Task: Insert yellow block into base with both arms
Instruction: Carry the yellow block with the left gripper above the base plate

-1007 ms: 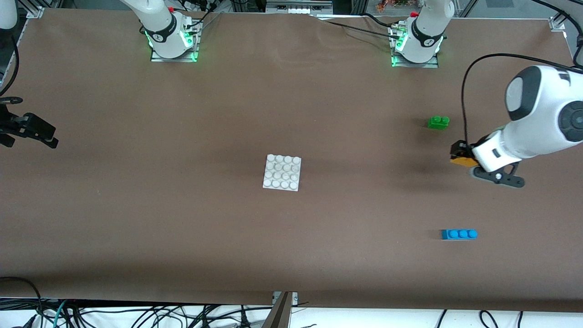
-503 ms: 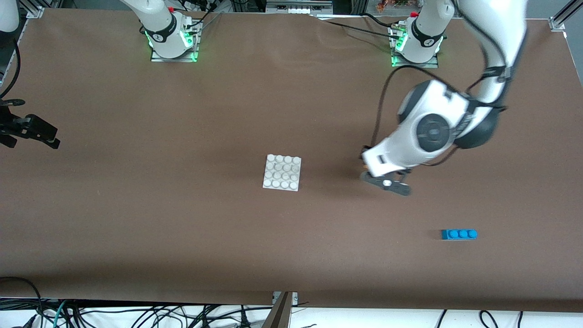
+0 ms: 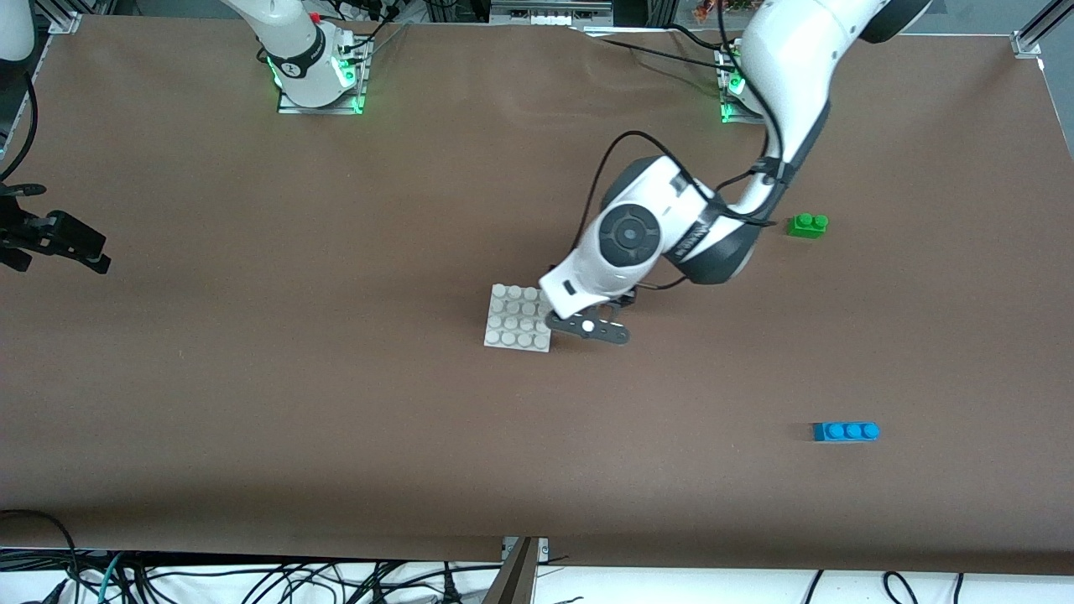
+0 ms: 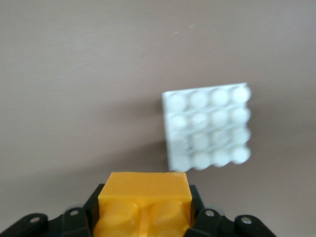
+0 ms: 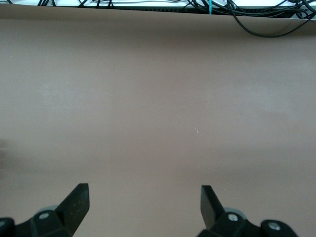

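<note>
I should lower the yellow block about 11 cm and move it about 9 cm across, over the white studded base, with my left gripper before I release it, since it hangs short of the base.
The yellow block is gripped between the black fingers of my left gripper, studs toward the camera. In the front view the block is hidden under the left wrist. My left gripper hangs short of the white studded base on the side toward the left arm's end. The base shows in the left wrist view just ahead of the block. My right gripper waits open and empty at the right arm's end of the table; its view shows mostly bare brown mat.
A green two-stud brick lies toward the left arm's end, farther from the front camera than the base. A blue three-stud brick lies nearer the camera. Cables hang past the table's front edge.
My left arm has swung from the left arm's end of the table across to the base, carrying the yellow block. The green brick is uncovered again. The right arm has stayed put.
</note>
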### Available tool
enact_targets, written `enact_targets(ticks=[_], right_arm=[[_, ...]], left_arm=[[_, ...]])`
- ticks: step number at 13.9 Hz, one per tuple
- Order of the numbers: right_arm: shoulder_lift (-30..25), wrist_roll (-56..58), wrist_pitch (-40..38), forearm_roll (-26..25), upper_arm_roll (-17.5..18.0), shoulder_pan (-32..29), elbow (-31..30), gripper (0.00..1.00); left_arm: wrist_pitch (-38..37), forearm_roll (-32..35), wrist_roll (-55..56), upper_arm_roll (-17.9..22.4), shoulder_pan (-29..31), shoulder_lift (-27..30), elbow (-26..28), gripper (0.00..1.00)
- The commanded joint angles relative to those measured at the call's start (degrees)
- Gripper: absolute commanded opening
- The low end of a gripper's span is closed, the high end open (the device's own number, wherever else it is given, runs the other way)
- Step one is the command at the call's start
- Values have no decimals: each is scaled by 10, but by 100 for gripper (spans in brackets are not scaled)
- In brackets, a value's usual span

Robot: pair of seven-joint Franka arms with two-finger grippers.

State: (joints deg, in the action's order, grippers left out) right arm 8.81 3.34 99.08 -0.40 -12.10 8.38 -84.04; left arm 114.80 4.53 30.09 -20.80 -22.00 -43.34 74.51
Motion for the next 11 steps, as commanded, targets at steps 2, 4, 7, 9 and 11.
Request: enact_targets(ticks=[2, 4, 7, 9, 11], right_arm=[[-1, 11, -5, -1, 3, -5, 0, 100], [-1, 11, -5, -1, 2, -5, 0, 100], [-1, 11, -5, -1, 2, -6, 1, 100], [-1, 11, -5, -1, 2, -6, 1, 100], [-1, 11, -5, -1, 2, -6, 1, 100]], left_arm=[[50, 7, 55, 29, -52, -42, -38, 28], [51, 7, 79, 57, -87, -57, -38, 28], [63, 7, 93, 110, -144, -92, -69, 28], [72, 7, 94, 112, -146, -111, -101, 29], [81, 7, 95, 112, -154, -120, -109, 30]])
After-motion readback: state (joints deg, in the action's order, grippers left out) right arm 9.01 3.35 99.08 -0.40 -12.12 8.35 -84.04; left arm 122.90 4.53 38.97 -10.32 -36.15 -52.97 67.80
